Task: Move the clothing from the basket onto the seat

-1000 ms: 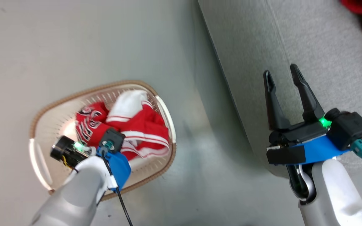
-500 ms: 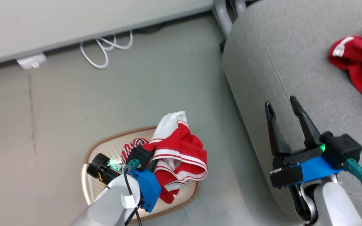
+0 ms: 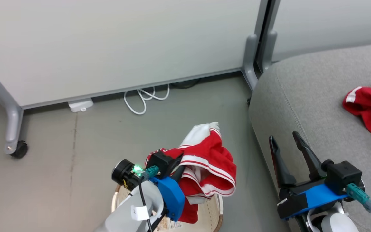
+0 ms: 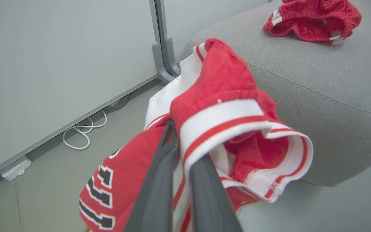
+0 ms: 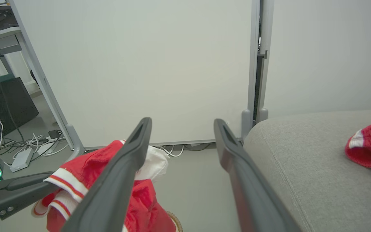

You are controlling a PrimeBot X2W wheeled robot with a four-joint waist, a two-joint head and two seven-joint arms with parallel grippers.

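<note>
My right gripper will next grab the striped collar edge [image 3: 226,179] of the jersey, as the jersey's collar stands open while its lower cloth [image 3: 190,213] hangs slack.
My left gripper [image 4: 185,151] is shut on the red jersey [image 3: 209,162], which has white stripes and black-white lettering. The jersey hangs in the air above the cream basket [image 3: 209,214] and left of the seat's rounded edge. The cloth covers one of the left gripper's fingertips. The red shorts [image 3: 370,109] lie on the light-grey seat [image 3: 317,96] at the far right. My right gripper [image 3: 283,137] is open and holds nothing, in front of the seat's near corner. In the right wrist view the jersey [image 5: 85,167] hangs at the lower left and the shorts [image 5: 370,149] rest on the seat [image 5: 301,167].
A white partition panel [image 3: 124,42] stands behind the floor, with a grey leg on a caster [image 3: 19,149] at the left and grey posts [image 3: 256,54] by the seat's far corner. White cables [image 3: 143,101] and a power block [image 3: 80,105] lie at its foot.
The head camera has tilted up. My left gripper has lifted the jersey out of the basket and raised it almost straight up. The right gripper stays open.
</note>
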